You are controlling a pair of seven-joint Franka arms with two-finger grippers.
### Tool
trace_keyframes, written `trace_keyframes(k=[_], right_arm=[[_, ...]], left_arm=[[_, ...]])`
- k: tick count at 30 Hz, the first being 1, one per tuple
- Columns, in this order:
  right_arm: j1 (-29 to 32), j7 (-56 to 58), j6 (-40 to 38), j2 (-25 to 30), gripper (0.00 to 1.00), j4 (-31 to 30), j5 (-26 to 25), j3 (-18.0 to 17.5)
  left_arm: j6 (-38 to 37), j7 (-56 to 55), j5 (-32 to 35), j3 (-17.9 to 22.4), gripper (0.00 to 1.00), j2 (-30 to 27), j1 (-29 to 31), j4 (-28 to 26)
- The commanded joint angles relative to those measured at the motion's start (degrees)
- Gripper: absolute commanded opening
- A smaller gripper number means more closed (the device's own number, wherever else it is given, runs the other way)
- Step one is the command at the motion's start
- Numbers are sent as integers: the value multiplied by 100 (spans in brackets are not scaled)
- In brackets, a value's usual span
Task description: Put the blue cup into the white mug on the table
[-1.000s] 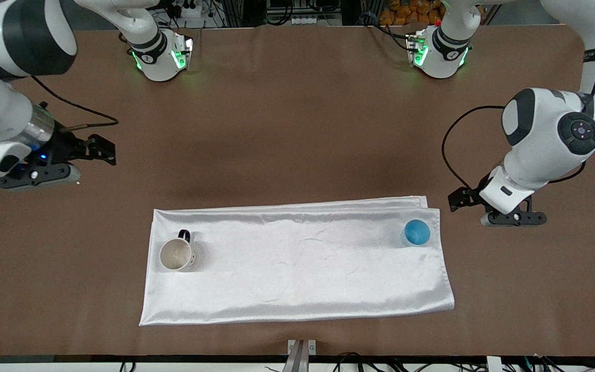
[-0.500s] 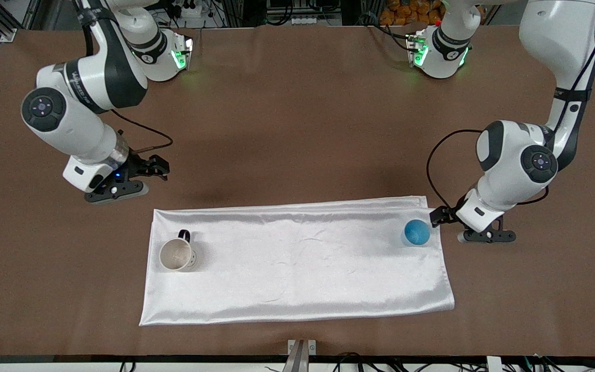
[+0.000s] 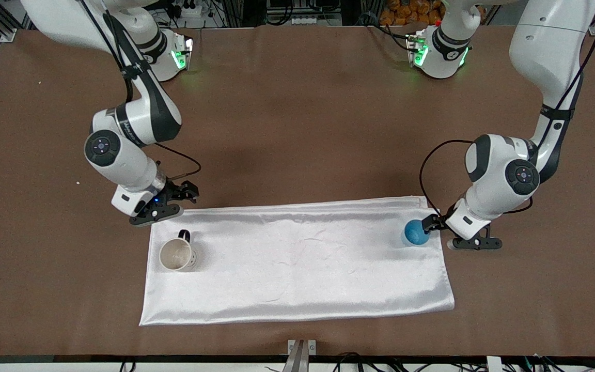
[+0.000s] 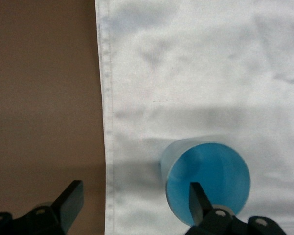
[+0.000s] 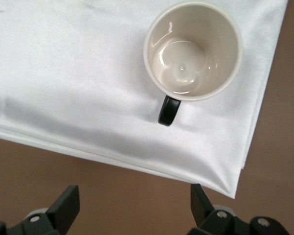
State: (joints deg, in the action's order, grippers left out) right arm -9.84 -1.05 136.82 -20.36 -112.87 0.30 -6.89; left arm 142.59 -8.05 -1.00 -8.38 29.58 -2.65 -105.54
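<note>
My right gripper should grab the white mug by its black handle (image 3: 184, 234) next. I will then have the mug ready to receive the blue cup (image 3: 416, 232).
The blue cup (image 3: 416, 232) stands upright on the white cloth at the left arm's end; it also shows in the left wrist view (image 4: 208, 181). The white mug (image 3: 176, 254) with a black handle stands upright and empty on the cloth at the right arm's end, and shows in the right wrist view (image 5: 193, 51). My left gripper (image 3: 474, 244) is open and empty, over the cloth's edge beside the blue cup (image 4: 134, 200). My right gripper (image 3: 155, 214) is open and empty, over the brown table (image 3: 297, 129) at the cloth's corner beside the mug (image 5: 134, 203).
The shiny white cloth (image 3: 297, 268) lies flat across the middle of the table, nearer the front camera. Both arm bases stand along the table's edge farthest from the front camera.
Both arms have swung in and down toward the cloth. The left gripper came up beside the blue cup, the right gripper came to the cloth corner by the mug. Cup and mug have not moved.
</note>
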Motion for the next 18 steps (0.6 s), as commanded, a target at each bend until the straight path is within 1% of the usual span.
trace_keyframes(k=[1,6,10,11,14,17,18], right_arm=[[-36,17,398,-337,100,143,5,30],[-9,43,679,-636,100,292,-21,39],[8,52,741,-812,100,476,-56,39],[17,52,741,-847,100,520,-91,39],[35,52,741,-979,100,678,-197,48],[61,52,741,-1075,100,793,-285,57],[61,52,741,-1102,100,819,-311,57]], left_arm=[[85,-110,100,4,94,153,-69,139],[85,-188,109,12,93,171,-86,121],[85,-206,109,12,90,224,-130,121],[85,-215,109,12,88,233,-139,121],[85,-215,109,12,77,259,-166,130],[94,-215,109,12,55,303,-174,130],[103,-215,100,4,50,312,-174,130]])
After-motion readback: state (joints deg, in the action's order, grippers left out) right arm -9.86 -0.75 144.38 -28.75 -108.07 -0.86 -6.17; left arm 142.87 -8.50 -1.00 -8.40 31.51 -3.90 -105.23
